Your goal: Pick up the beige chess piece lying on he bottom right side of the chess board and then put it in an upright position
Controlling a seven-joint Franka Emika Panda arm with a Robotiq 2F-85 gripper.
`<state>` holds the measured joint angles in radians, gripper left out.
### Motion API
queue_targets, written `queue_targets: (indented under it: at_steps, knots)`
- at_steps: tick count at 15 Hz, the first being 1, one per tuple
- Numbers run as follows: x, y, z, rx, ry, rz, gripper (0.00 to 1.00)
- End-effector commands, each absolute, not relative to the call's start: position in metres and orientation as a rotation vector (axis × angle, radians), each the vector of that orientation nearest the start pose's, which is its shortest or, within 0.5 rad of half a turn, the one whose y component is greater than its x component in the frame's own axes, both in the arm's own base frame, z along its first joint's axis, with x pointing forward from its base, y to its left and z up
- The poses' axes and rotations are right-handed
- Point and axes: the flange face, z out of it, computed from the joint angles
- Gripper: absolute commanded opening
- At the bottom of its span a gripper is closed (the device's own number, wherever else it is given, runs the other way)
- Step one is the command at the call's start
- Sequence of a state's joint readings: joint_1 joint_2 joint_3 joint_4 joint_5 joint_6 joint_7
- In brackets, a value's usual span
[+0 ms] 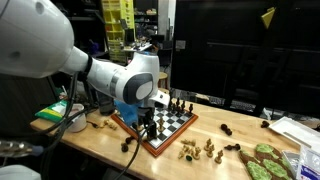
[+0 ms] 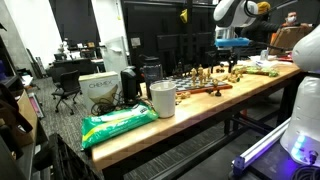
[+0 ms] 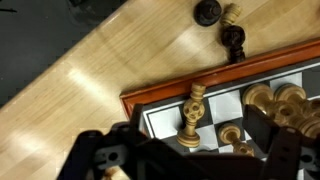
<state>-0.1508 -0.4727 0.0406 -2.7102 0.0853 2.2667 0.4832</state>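
The robot's gripper isn't ready to close on the beige piece yet and needs to go lower first: board squares show below its fingers above the piece, so it would miss now.
The chess board (image 3: pixel 160 95) has a reddish-brown frame and shows in both exterior views (image 1: pixel 172 128) (image 2: pixel 205 88). In the wrist view a beige chess piece (image 3: pixel 191 116) lies on the squares near the board's corner, its base towards the camera. My gripper (image 3: pixel 190 152) is open well above the board, with its dark fingers to either side of that piece and not touching it. In an exterior view the gripper (image 1: pixel 150 127) hangs over the board's near-left part.
Other beige pieces (image 3: pixel 275 100) stand on the board to the right. Two dark pieces (image 3: pixel 220 25) lie on the wooden table beyond the frame. Loose beige pieces (image 1: pixel 198 150) and green items (image 1: pixel 265 160) lie on the table. A white cup (image 2: pixel 162 98) and a green bag (image 2: pixel 115 125) are nearer the table end.
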Motion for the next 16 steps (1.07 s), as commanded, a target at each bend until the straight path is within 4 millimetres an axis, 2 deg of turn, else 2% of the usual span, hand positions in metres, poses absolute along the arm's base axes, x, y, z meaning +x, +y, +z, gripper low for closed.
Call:
queue_targets:
  at_steps: [1, 9, 16]
  knots:
    - [0.371, -0.043, 0.362, -2.895, 1.064, -0.058, 1.00]
    - [0.380, -0.048, 0.337, -2.871, 1.141, -0.154, 1.00]
    - [0.385, -0.053, 0.316, -2.853, 1.200, -0.122, 1.00]
